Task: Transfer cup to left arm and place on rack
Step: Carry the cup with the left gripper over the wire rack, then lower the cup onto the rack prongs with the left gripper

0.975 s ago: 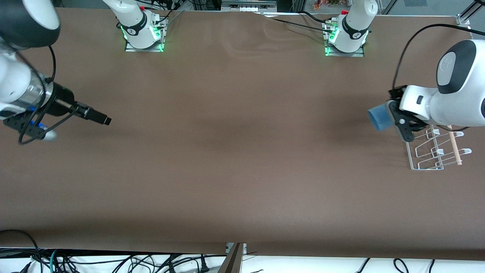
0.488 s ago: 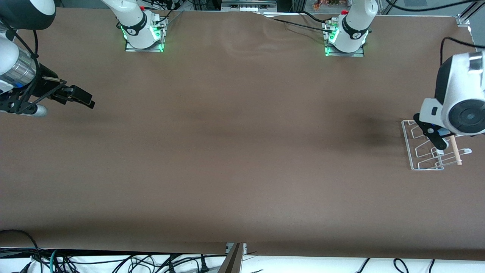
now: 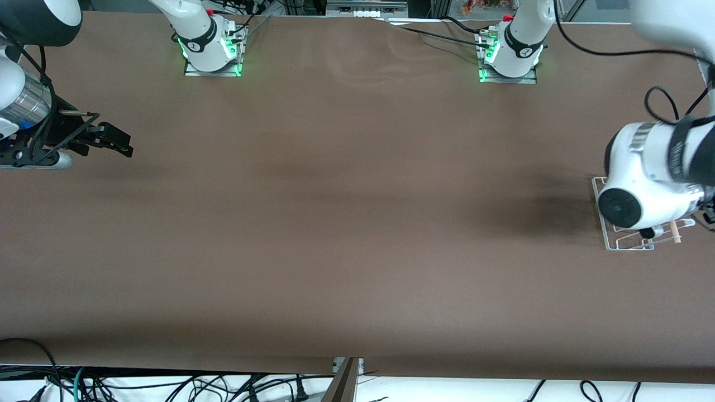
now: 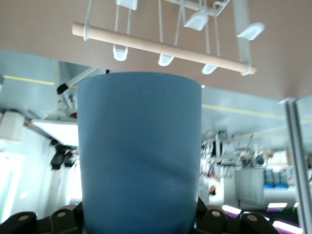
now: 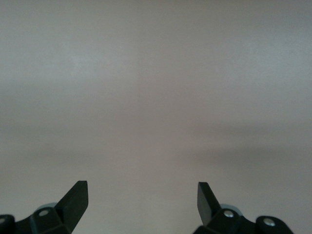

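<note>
The cup (image 4: 139, 151) hangs short of the rack's wooden dowel and pegs, so my left gripper should lower it about 11 cm next before releasing it.
The light-blue cup (image 4: 139, 151) fills the left wrist view, clamped between the jaws of my left gripper (image 4: 139, 225). The rack (image 4: 195, 19) with its wooden dowel (image 4: 161, 46) lies just past the cup's rim. In the front view the left arm's wrist covers most of the rack (image 3: 625, 244) at the left arm's end of the table; the cup and the left gripper are hidden under it. My right gripper (image 3: 120, 142) is open and empty over the table at the right arm's end; its fingers (image 5: 78, 195) stand wide apart.
The brown table (image 3: 346, 223) bears only the rack. The two arm bases (image 3: 209, 50) stand along its edge farthest from the front camera. Cables hang below the edge nearest that camera.
The left arm has carried the cup over the rack and turned its wrist, so the cup is now hidden in the front view. The right gripper has drawn back toward its table end.
</note>
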